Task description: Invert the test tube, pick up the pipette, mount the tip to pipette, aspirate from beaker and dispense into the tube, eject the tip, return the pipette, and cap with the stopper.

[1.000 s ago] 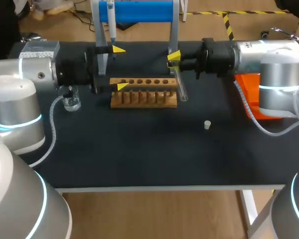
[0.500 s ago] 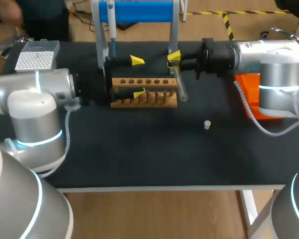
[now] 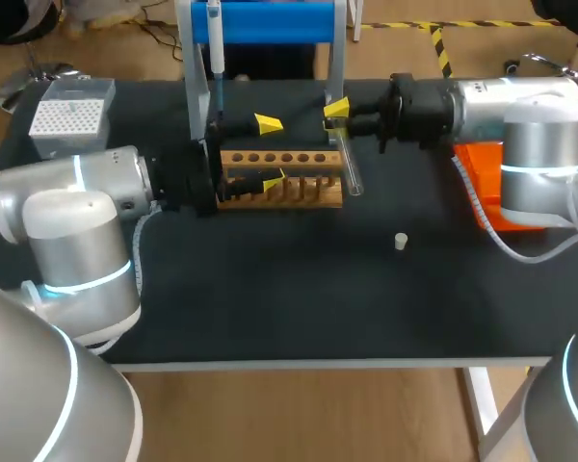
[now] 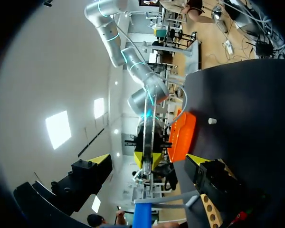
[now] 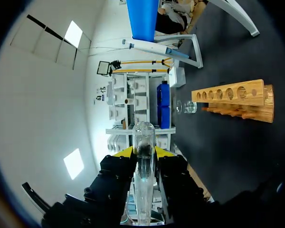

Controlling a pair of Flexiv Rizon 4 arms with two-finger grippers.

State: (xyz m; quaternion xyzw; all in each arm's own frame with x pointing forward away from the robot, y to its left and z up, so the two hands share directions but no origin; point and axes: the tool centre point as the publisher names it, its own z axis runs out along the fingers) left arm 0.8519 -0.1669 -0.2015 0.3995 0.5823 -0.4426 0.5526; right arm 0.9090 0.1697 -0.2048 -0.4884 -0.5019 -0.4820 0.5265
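Observation:
My left gripper grabs the tube by its open end sticking out next, since my right gripper's fingers cover one end of the test tube [image 3: 352, 174].
My right gripper [image 3: 335, 111] is shut on a clear test tube [image 3: 352, 174], which is held level just off the right end of the wooden rack [image 3: 299, 191]. In the right wrist view the tube [image 5: 143, 185] runs between the gripper's [image 5: 143, 152] yellow tips. My left gripper [image 3: 271, 149] is open and empty, its tips straddling the rack's left part. Ahead of that gripper [image 4: 147, 159] the held tube [image 4: 150, 128] shows. The pipette [image 3: 215, 38] hangs on the blue stand. A small white stopper [image 3: 401, 241] lies on the mat. The beaker [image 5: 186, 107] shows beyond the rack.
A white tip box [image 3: 69, 115] sits at the back left corner. An orange bin [image 3: 491, 197] stands at the right under my right arm. The stand's grey legs [image 3: 335, 58] rise just behind the rack. My left arm hides the beaker in the head view.
My left arm has swung right, from beside the beaker to the rack's left end, its gripper still open. The right arm and tube have not moved.

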